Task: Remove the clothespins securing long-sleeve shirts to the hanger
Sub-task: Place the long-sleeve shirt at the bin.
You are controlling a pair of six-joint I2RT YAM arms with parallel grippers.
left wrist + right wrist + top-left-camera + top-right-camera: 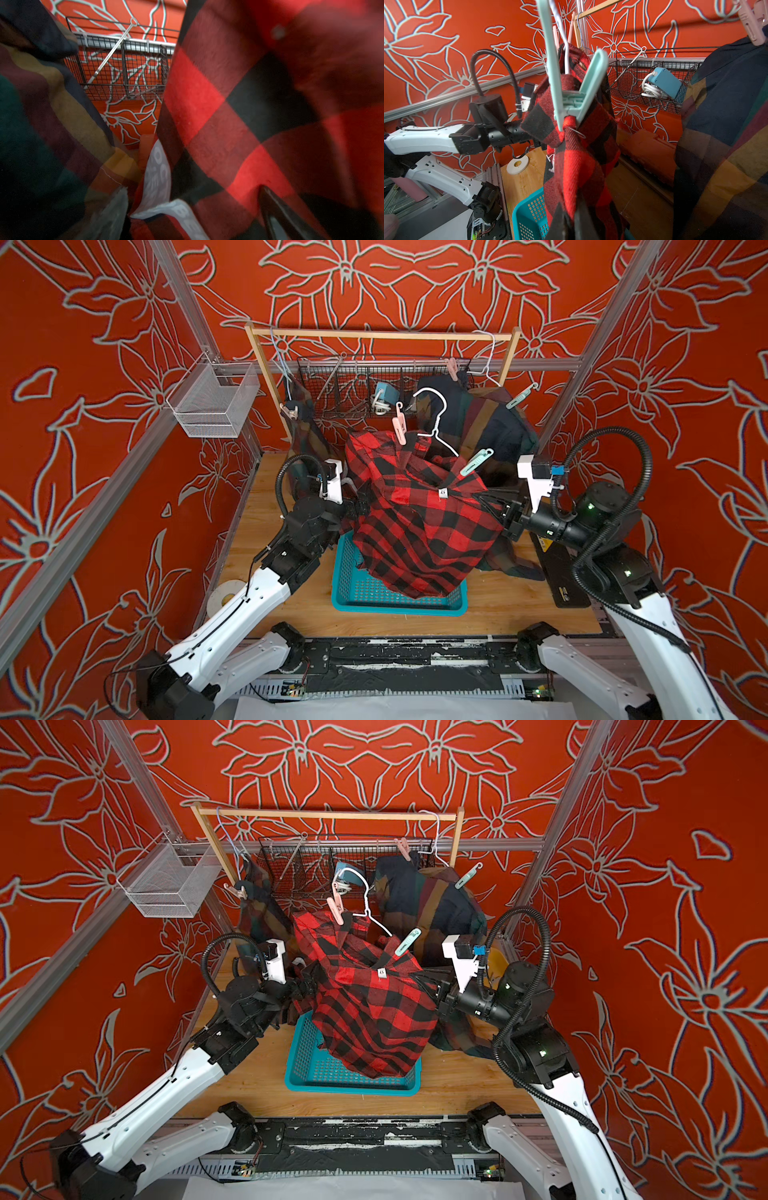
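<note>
The robot needs to keep both clothespins free for removal, so its left gripper should next grab the red-and-black shirt by its loose side fabric, below the pink clothespin (399, 427).
The red-and-black long-sleeve shirt (415, 522) hangs bunched over a teal basket (399, 605), still on a white hanger (436, 414) that is off the rail. A pink clothespin (399, 427) and a mint clothespin (476, 461) clip it to the hanger; the mint clothespin (571, 97) shows close in the right wrist view. My right gripper (572, 207) is shut on the shirt's fabric below that pin. At the shirt's left side my left gripper (193, 189) stands open, with fabric lying loose between its fingers. Two dark plaid shirts (490, 423) (303, 423) hang behind with pins.
A wooden rail (382, 336) spans the back, with a black wire basket (353, 389) below it holding a blue box. A silver mesh basket (212, 402) hangs on the left frame. A black pad (557, 572) lies on the wooden floor at right.
</note>
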